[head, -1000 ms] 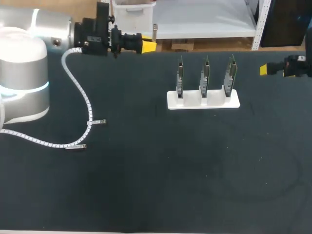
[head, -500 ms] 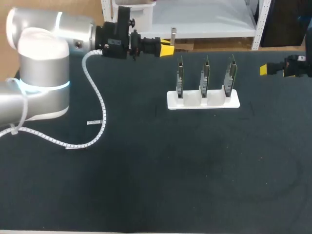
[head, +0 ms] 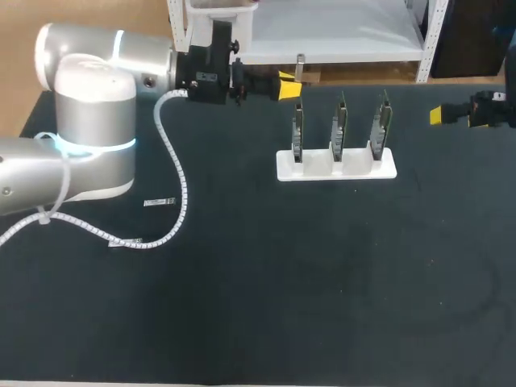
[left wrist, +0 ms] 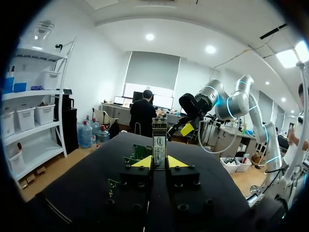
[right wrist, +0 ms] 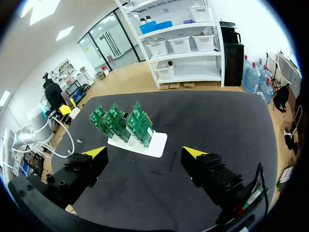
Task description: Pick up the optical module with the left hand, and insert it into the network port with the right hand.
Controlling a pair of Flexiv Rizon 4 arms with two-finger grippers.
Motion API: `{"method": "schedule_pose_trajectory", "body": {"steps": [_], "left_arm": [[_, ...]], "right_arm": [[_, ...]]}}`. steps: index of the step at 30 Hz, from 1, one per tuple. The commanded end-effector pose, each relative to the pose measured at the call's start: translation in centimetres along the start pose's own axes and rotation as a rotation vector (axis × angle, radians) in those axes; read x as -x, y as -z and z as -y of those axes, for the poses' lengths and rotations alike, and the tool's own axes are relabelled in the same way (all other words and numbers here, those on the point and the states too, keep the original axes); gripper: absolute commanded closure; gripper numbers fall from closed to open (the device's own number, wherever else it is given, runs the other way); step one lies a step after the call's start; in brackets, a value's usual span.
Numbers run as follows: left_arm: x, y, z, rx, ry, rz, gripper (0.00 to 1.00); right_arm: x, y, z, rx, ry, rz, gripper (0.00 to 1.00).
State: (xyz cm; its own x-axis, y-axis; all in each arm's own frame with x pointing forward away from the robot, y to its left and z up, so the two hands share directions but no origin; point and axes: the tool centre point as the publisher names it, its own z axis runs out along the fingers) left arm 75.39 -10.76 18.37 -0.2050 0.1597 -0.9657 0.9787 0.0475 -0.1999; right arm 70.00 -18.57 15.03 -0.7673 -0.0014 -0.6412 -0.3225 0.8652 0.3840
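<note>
The left gripper's yellow fingers cover the lower part of the optical module. To insert the module, the robot's right gripper next needs to grab it by its bare upper end (head: 300, 60).
My left gripper (head: 288, 85) hangs over the table's far edge, just left of the boards, shut on the optical module (head: 300, 63). The module (left wrist: 159, 144) is a slim silver bar with a label, standing upright between the yellow tips of the left gripper (left wrist: 159, 163). Three green circuit boards (head: 339, 125) stand in a white holder (head: 336, 164); their ports are too small to make out. My right gripper (head: 439, 115) waits at the far right, open and empty. In the right wrist view the right gripper (right wrist: 145, 153) spreads wide toward the boards (right wrist: 123, 121).
A white spiral cable (head: 173, 185) from my left arm trails across the left of the black mat. Two small optical modules (head: 159, 201) lie near it. The holder (right wrist: 157, 141) is the only other thing standing on the mat.
My left arm has swung right along the far edge, carrying the module from near the edge's middle to beside the first board. The right arm has stayed put.
</note>
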Motion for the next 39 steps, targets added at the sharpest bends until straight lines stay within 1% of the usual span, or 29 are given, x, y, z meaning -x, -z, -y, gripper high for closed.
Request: {"method": "schedule_pose_trajectory", "body": {"steps": [1, 5, 7, 19, 27, 30, 34, 39], "left_arm": [[-0.4, -0.9, -1.0, -0.009, 0.0, 0.001, 1.0], [-0.9, -1.3, -1.4, -0.006, -0.009, -0.003, 1.0], [-1.0, -1.5, -1.8, 0.014, -0.003, -0.001, 1.0], [-2.2, -2.0, -2.3, 0.011, 0.038, -0.012, 1.0], [-2.4, -1.8, -3.1, 0.038, 0.045, -0.015, 1.0], [-2.4, -1.4, -3.5, 0.053, 0.071, -0.011, 1.0], [-2.9, -1.2, -3.5, 0.061, 0.076, -0.017, 1.0], [-3.0, -1.2, -3.1, 0.053, 0.076, -0.022, 1.0]], "right_arm": [[0.0, 0.0, -0.1, -0.003, -0.001, 0.001, 0.0], [0.0, 0.0, -0.1, -0.003, -0.001, 0.001, 0.0], [0.0, 0.0, -0.1, -0.003, -0.001, 0.001, 0.0], [0.0, 0.0, -0.1, -0.003, -0.001, 0.001, 0.0], [0.0, 0.0, -0.1, -0.003, -0.001, 0.001, 0.0], [0.0, 0.0, -0.1, -0.003, -0.001, 0.001, 0.0], [0.0, 0.0, -0.1, -0.003, -0.001, 0.001, 0.0], [0.0, 0.0, -0.1, -0.003, -0.001, 0.001, 0.0]]}}
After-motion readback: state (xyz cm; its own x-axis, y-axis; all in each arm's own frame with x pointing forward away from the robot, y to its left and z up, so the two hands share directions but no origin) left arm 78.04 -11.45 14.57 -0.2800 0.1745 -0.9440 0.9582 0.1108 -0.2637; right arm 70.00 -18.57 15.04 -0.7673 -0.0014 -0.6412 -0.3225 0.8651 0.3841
